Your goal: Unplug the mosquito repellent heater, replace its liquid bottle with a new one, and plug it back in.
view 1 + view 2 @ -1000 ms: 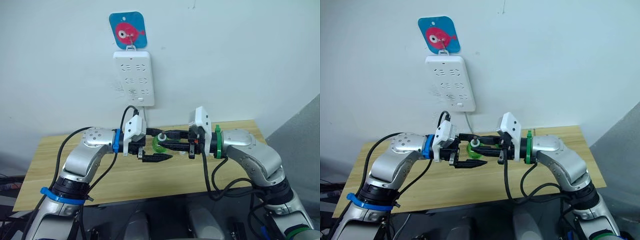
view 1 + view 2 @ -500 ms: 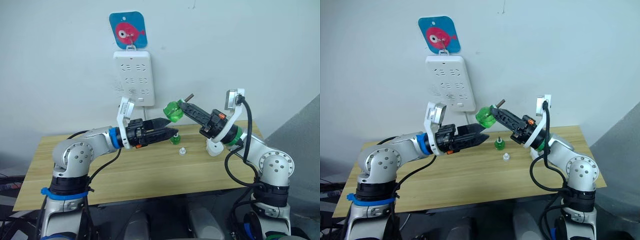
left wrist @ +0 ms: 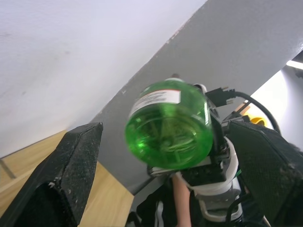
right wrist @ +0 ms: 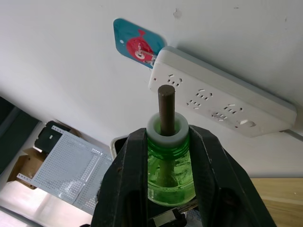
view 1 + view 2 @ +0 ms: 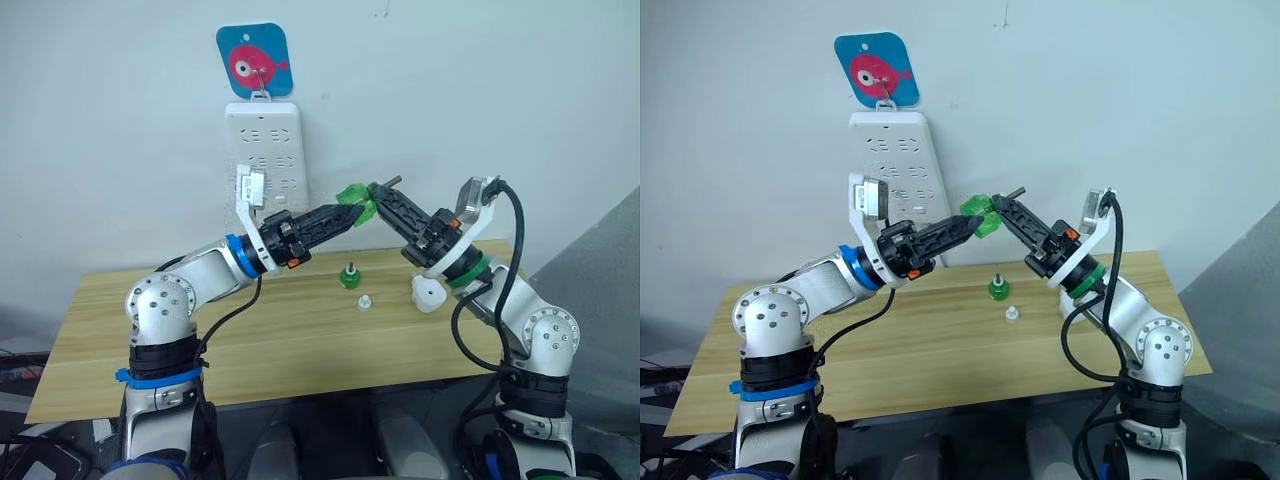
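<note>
The robot's left gripper needs to hold the green liquid bottle by its round base (image 3: 168, 124) next, so that the bottle's wick stays free to slide into the heater.
My right gripper (image 5: 372, 195) is shut on a green liquid bottle (image 5: 354, 201), held in the air in front of the wall, to the right of the power strip's lower end. The bottle's white collar and brown wick (image 4: 166, 108) point up between its fingers. My left gripper (image 5: 347, 214) is open, with one finger (image 3: 71, 165) on each side of the bottle's round base (image 3: 168, 124) and a gap to each. The white mosquito repellent heater (image 5: 428, 293) lies on the table beside my right forearm. A second small green bottle (image 5: 350, 275) and a white cap (image 5: 366, 302) stand on the table under the grippers.
A white power strip (image 5: 266, 155) hangs on the wall from a hook on a blue fish sticker (image 5: 254, 60), with its cable running down behind the wooden table (image 5: 250, 340). A grey panel (image 5: 600, 270) stands at the right.
Both arms have lifted higher above the table. In the last half second my left gripper rose and reached round the bottle's base, while the right gripper held the bottle up near the strip.
</note>
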### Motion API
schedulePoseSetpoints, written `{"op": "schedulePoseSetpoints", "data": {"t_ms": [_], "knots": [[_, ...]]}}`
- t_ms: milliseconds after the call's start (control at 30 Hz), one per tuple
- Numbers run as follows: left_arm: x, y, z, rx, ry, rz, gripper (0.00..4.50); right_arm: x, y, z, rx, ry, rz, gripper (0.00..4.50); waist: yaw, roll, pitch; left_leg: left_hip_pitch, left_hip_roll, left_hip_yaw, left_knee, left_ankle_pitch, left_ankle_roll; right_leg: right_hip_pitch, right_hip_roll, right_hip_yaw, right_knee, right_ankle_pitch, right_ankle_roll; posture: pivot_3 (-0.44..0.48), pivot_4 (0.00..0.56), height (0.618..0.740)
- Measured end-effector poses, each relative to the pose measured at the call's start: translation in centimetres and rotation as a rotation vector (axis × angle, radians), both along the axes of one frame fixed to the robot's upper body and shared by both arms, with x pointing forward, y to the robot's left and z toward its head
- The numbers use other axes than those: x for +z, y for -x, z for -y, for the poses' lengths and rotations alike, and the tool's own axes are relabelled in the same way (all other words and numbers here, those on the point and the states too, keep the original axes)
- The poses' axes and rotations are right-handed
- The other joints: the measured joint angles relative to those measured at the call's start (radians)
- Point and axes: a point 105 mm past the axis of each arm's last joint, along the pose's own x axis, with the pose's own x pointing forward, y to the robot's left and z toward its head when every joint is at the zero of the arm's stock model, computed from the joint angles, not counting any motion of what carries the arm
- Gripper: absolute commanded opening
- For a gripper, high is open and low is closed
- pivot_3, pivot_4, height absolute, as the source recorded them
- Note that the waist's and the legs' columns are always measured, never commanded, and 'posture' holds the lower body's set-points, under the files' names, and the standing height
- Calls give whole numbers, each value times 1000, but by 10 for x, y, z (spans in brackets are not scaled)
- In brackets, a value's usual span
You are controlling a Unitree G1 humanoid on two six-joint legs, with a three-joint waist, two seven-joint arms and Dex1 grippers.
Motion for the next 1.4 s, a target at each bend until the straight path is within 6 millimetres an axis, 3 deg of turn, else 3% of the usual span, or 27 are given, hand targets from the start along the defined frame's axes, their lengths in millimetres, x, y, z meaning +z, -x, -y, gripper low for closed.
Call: {"op": "schedulePoseSetpoints", "data": {"t_ms": [367,467,667,1067,1267,1400], "knots": [[5,-4,1,-15,48,-51,4500,-3,0,-6,8,24,-6,849,1,0,0,0,0,0,0,0,0,0,0,0,0,0,0,-188,143,725],[3,-6,1,-15,47,-69,3942,-3,0,-6,7,22,-4,849,1,0,0,0,0,0,0,0,0,0,0,0,0,0,0,-188,143,725],[3,-5,0,-31,46,-74,2322,0,1,-6,9,8,4,849,2,0,0,0,0,0,0,0,0,0,0,0,0,0,0,-186,143,725],[3,-2,-2,-45,49,-77,2321,1,3,-9,23,-16,-3,849,2,0,0,0,0,0,0,0,0,0,0,0,0,0,0,-184,146,725],[3,1,-2,-87,79,-107,2321,7,6,-2,17,-79,0,2917,4,0,0,0,0,0,0,0,0,0,0,1,0,0,0,-179,149,725],[-1,4,-7,-96,86,-138,2321,-4,1,16,-54,-57,-30,4459,4,0,0,0,0,0,0,0,0,0,0,1,0,0,0,-175,153,725]]}}
